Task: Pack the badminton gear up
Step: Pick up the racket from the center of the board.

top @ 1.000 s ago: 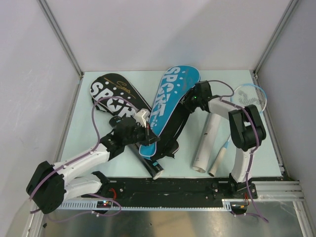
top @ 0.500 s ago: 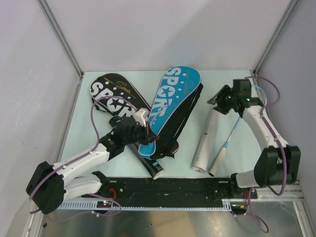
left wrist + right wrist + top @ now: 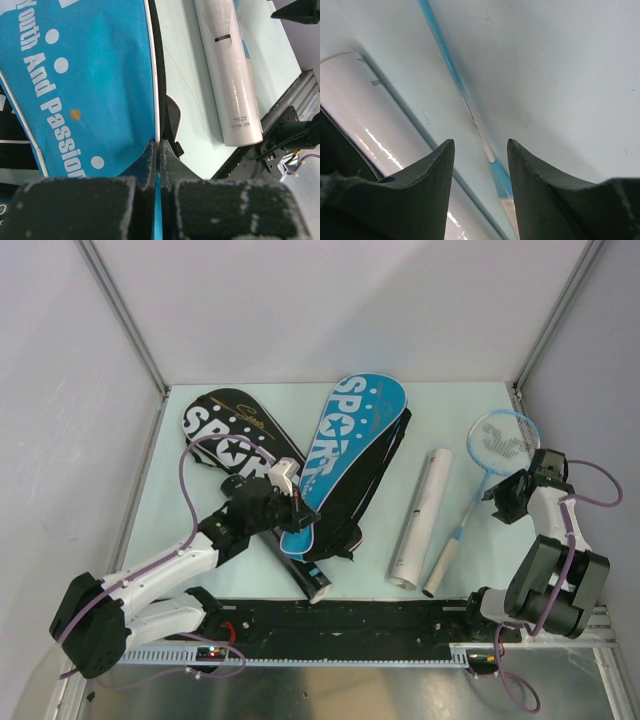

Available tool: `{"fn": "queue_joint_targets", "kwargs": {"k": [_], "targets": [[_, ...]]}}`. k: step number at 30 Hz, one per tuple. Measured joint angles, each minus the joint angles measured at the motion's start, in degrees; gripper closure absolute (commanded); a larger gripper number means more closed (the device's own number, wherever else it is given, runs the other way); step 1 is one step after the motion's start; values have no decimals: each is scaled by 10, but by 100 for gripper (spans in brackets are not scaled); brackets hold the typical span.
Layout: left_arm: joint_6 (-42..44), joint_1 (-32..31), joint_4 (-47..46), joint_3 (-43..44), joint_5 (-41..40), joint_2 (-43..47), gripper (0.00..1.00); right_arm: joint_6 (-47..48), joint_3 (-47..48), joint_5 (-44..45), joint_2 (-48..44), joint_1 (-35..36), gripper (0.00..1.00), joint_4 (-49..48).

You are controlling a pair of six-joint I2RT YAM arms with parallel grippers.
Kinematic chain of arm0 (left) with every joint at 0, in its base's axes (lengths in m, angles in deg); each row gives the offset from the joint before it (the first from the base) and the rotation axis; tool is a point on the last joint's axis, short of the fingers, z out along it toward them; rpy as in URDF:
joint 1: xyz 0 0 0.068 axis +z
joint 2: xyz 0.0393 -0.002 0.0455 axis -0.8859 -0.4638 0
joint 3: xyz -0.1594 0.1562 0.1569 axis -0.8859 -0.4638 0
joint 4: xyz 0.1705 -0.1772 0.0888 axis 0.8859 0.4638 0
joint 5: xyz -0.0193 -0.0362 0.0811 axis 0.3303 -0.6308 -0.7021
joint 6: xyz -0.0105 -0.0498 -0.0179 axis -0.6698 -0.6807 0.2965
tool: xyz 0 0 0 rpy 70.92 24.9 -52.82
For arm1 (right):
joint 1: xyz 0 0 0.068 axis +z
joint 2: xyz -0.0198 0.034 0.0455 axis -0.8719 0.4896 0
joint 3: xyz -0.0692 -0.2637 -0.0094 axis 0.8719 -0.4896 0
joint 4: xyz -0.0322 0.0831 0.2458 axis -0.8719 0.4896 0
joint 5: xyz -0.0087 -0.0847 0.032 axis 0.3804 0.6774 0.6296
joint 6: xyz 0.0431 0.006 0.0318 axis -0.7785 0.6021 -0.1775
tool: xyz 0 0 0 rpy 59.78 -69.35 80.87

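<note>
My right gripper needs to grab the light-blue racket [image 3: 503,440] next, holding it by its thin shaft, so that its head stays free to go into the blue cover.
The blue "SPORT" cover [image 3: 345,455] lies slanted at mid-table, and my left gripper [image 3: 304,514] is shut on its lower edge. In the left wrist view the fingers of that gripper [image 3: 159,150] pinch the cover's [image 3: 90,85] white-trimmed rim. A black "SPORT" cover [image 3: 235,435] lies to the left. To the right, a white tube [image 3: 422,515] lies beside a light-blue racket [image 3: 503,440]. My right gripper [image 3: 497,498] hangs open by the racket's shaft [image 3: 447,60], which runs between its fingers [image 3: 480,145] in the right wrist view. Nothing is held there.
A black tube's end [image 3: 318,588] sticks out from under the blue cover near the front rail. The racket's handle [image 3: 440,565] rests close to the white tube's open end. The enclosure's frame post [image 3: 545,335] and the table's right edge stand close to the right arm.
My right arm has swung from over the blue cover to the right side and now sits low by the racket's shaft. The left gripper keeps its hold on the blue cover.
</note>
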Motion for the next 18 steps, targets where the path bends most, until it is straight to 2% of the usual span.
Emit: {"fn": "queue_joint_targets", "kwargs": {"k": [8, 18], "targets": [[0, 0, 1, 0, -6, 7, 100, 23, -14, -35, 59, 8, 52, -50], [0, 0, 4, 0, -11, 7, 100, 23, -15, -1, 123, 75, 55, -61]]}}
